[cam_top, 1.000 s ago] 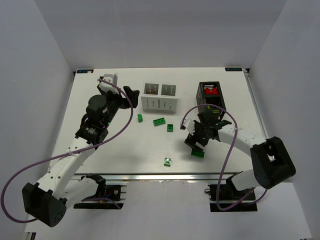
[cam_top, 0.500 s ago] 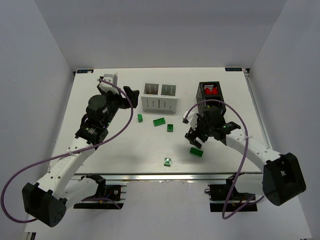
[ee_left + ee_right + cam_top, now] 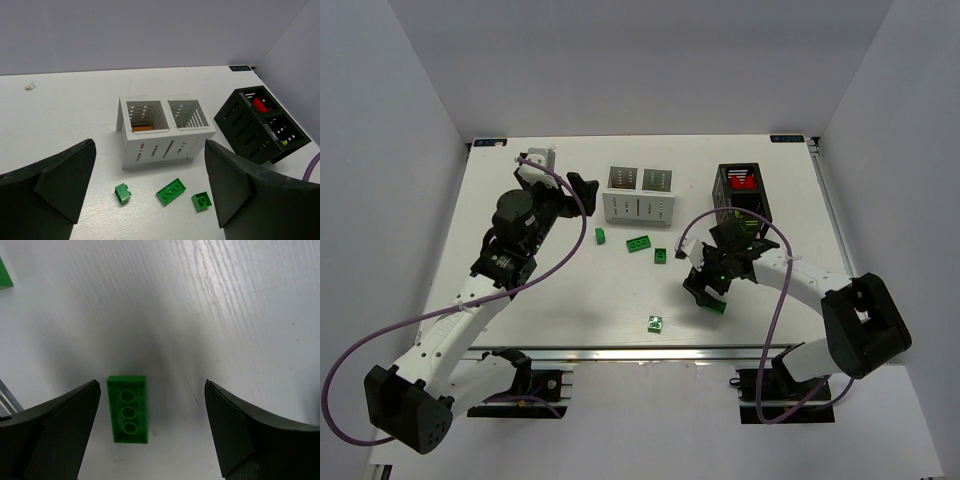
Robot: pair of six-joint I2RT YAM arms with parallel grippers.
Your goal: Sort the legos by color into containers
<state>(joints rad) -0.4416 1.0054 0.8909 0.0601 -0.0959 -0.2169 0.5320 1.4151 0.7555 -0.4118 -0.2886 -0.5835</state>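
I need to reach the long green lego with my right gripper and hold it by its long sides. Its short ends then stay free to go into its container.
Several green legos lie loose on the table: a small one (image 3: 601, 236), a long one (image 3: 640, 243), a small one (image 3: 661, 255) and one near the front edge (image 3: 656, 323). Another long green lego (image 3: 127, 410) lies studs down between the fingers of my right gripper (image 3: 152, 390), close to the left finger and untouched. That gripper (image 3: 705, 288) is open, low over the table. My left gripper (image 3: 580, 185) hangs open and empty left of the white container (image 3: 640, 197). The black container (image 3: 743, 190) holds a red lego (image 3: 259, 104).
An orange-looking piece (image 3: 141, 128) lies in the white container's left compartment. A small yellow-green piece (image 3: 284, 142) shows in the black container's near compartment. The table's front rail (image 3: 650, 352) runs just below the lone green lego.
My right gripper rose and swung back half a second ago, then came down again over the long green lego. The lego has turned and shifted slightly. The left arm is still.
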